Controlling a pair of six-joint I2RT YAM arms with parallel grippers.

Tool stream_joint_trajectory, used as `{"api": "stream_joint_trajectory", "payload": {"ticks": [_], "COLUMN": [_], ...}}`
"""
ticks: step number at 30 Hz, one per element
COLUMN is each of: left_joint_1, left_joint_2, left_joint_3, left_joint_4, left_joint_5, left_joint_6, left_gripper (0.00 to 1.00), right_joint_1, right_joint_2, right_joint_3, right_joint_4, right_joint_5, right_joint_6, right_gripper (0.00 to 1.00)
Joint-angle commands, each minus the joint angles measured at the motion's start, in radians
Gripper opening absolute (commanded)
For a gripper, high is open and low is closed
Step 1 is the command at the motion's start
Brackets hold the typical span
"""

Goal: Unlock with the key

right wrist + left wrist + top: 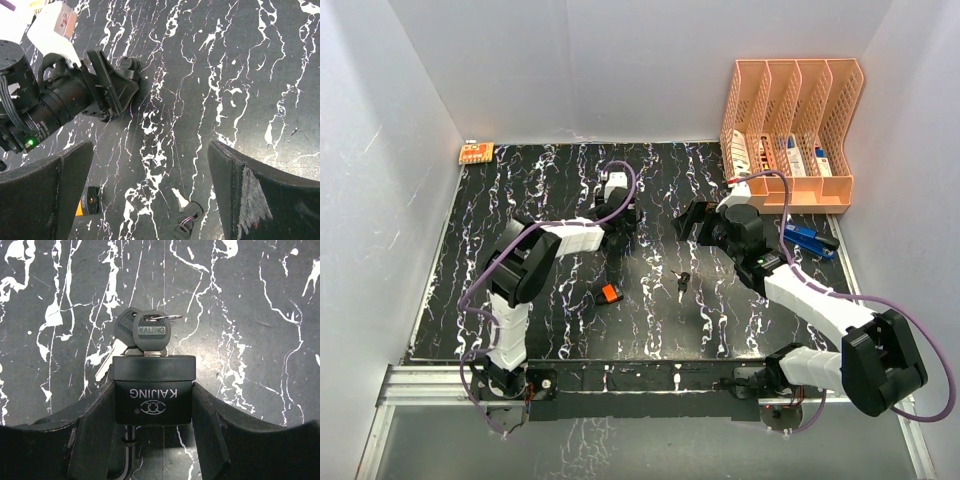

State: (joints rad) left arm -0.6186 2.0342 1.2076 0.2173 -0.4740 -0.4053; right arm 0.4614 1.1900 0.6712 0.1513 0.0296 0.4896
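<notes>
The padlock (152, 400) is level, close above flat, empty table, so the padlock would land flat. It is time for my left gripper to open now.
My left gripper (152, 392) is shut on a black padlock (152, 400) marked KAIJING, gripped by its sides close to the black marbled table. A black-headed key (151, 332) sits in the lock's keyhole, and a second key (119, 337) hangs from the same ring. The shackle (129, 442) shows below the body. In the top view the left gripper (619, 235) is at mid table; the padlock is lost among its black parts. My right gripper (691, 227) is open and empty, above the table to the right (150, 150). It faces down at the table (112, 85).
A loose bunch of black keys (682, 280) lies between the arms, also in the right wrist view (187, 222). An orange and black key fob (609, 294) lies near the left arm. A peach file rack (790, 130) stands back right, a blue tool (808, 238) before it.
</notes>
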Motion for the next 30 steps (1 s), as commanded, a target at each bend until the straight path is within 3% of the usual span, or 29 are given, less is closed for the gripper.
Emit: {"api": "stream_joint_trajectory", "payload": {"ticks": [1, 3, 4, 6, 10, 12, 17, 20, 25, 30], "left_joint_1": [0.032, 0.04, 0.044, 0.047, 0.048, 0.051, 0.051, 0.051, 0.051, 0.046], "left_joint_2": [-0.004, -0.009, -0.012, -0.021, -0.048, -0.069, -0.16, -0.25, -0.424, -0.571], "left_joint_3": [0.038, 0.035, 0.036, 0.035, 0.037, 0.036, 0.032, -0.005, -0.162, -0.329], "left_joint_4": [0.042, 0.046, 0.042, 0.039, 0.023, 0.021, 0.017, 0.03, 0.082, 0.095], "left_joint_5": [0.059, 0.066, 0.072, 0.074, 0.074, 0.079, 0.089, 0.103, 0.164, 0.228], "left_joint_6": [-0.031, -0.027, -0.023, -0.016, 0.009, 0.029, 0.066, 0.076, 0.026, -0.06], "left_gripper": [0.0, 0.0, 0.13, 0.49, 0.9, 0.98, 0.98, 0.98, 0.92, 0.91], "right_joint_1": [-0.007, -0.006, -0.006, -0.006, -0.006, -0.006, 0.009, 0.061, 0.145, 0.193], "right_joint_2": [-0.022, -0.018, -0.016, -0.008, 0.007, 0.019, 0.08, 0.149, 0.193, 0.186], "right_joint_3": [0.002, 0.002, 0.002, 0.001, 0.001, -0.002, 0.014, 0.055, 0.077, 0.074], "right_joint_4": [0.024, 0.028, 0.03, 0.036, 0.038, 0.035, -0.026, -0.138, -0.264, -0.333], "right_joint_5": [-0.002, -0.011, -0.015, -0.023, -0.046, -0.056, -0.064, 0.016, 0.133, 0.179], "right_joint_6": [-0.019, -0.018, -0.019, -0.019, -0.022, -0.024, -0.021, -0.025, 0.027, 0.078], "right_gripper": [0.98, 0.98, 0.98, 0.98, 0.98, 0.98, 0.98, 0.97, 0.92, 0.86]}}
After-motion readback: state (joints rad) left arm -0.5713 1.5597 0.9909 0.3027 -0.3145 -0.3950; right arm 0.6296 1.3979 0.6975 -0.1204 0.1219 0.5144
